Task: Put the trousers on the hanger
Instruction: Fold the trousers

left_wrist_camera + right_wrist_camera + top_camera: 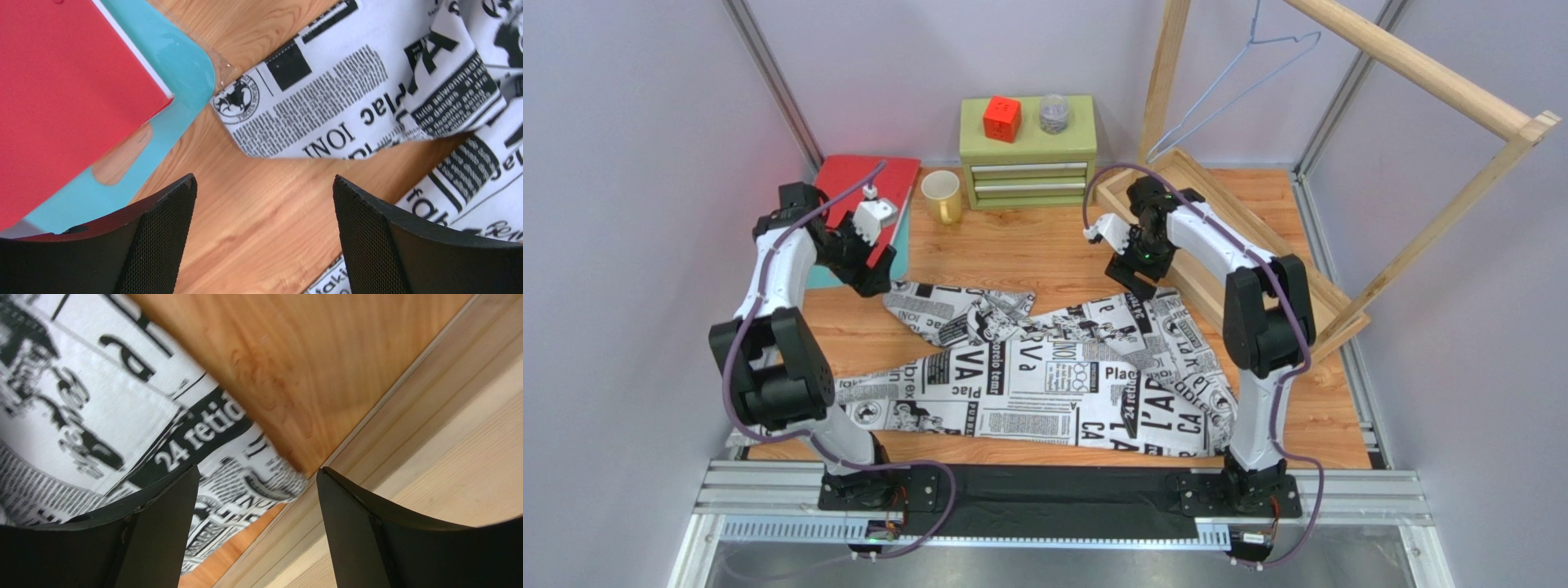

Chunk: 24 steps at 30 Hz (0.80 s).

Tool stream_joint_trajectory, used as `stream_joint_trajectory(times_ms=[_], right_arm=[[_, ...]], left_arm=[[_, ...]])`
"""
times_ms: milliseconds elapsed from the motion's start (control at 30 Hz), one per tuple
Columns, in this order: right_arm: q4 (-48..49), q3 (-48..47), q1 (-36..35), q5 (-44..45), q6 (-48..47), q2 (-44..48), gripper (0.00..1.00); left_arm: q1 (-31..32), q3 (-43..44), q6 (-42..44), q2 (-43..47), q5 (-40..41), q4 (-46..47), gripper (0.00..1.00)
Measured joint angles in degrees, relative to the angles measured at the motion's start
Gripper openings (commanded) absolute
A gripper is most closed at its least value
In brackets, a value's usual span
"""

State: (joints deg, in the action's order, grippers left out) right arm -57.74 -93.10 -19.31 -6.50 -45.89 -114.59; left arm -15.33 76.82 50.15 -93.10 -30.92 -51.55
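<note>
The trousers need to be folded lengthwise for the hanger, so next my right gripper will grab the trousers' far corner (pixel 287 481) beside the rack's base bar (pixel 393 465).
The newspaper-print trousers (pixel 1051 368) lie spread and rumpled on the wooden table between my arms. The thin wire hanger (pixel 1247 74) hangs from the wooden rack's top bar at the back right. My left gripper (pixel 870 272) is open and empty, just left of the trousers' far left corner (pixel 307 104), over bare wood (pixel 264 208). My right gripper (pixel 1136 276) is open and empty above the trousers' far right edge (pixel 123 422), beside the rack's base rail (pixel 393 465).
A big light wooden rack frame (pixel 1431 74) stands at the right, its base (pixel 1259 233) on the table. A green drawer box (pixel 1028 153) at the back carries a red cube (pixel 1001 118) and a jar (pixel 1054 113). A yellow mug (pixel 943 194) and a red book on a teal board (pixel 73 86) sit at the back left.
</note>
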Motion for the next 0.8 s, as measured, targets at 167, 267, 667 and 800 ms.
stream_joint_trajectory(times_ms=[167, 267, 667, 800], right_arm=[[1.4, -5.2, 0.0, 0.4, -1.2, -5.0, 0.71], [0.4, -5.8, 0.0, -0.1, -2.6, -6.8, 0.69], [-3.1, 0.6, -1.5, -0.8, -6.7, -7.1, 0.02], [-3.8, 0.6, -1.6, -1.0, -6.6, -7.0, 0.00]], left_arm=[[1.7, 2.5, -5.6, -7.1, 1.4, 3.7, 0.89], [3.6, 5.3, -7.9, -11.8, 4.3, 5.4, 0.89], [12.2, 8.2, -9.5, -22.4, 9.5, 9.4, 0.84], [16.9, 8.5, -8.0, -23.5, 11.8, 10.6, 0.81]])
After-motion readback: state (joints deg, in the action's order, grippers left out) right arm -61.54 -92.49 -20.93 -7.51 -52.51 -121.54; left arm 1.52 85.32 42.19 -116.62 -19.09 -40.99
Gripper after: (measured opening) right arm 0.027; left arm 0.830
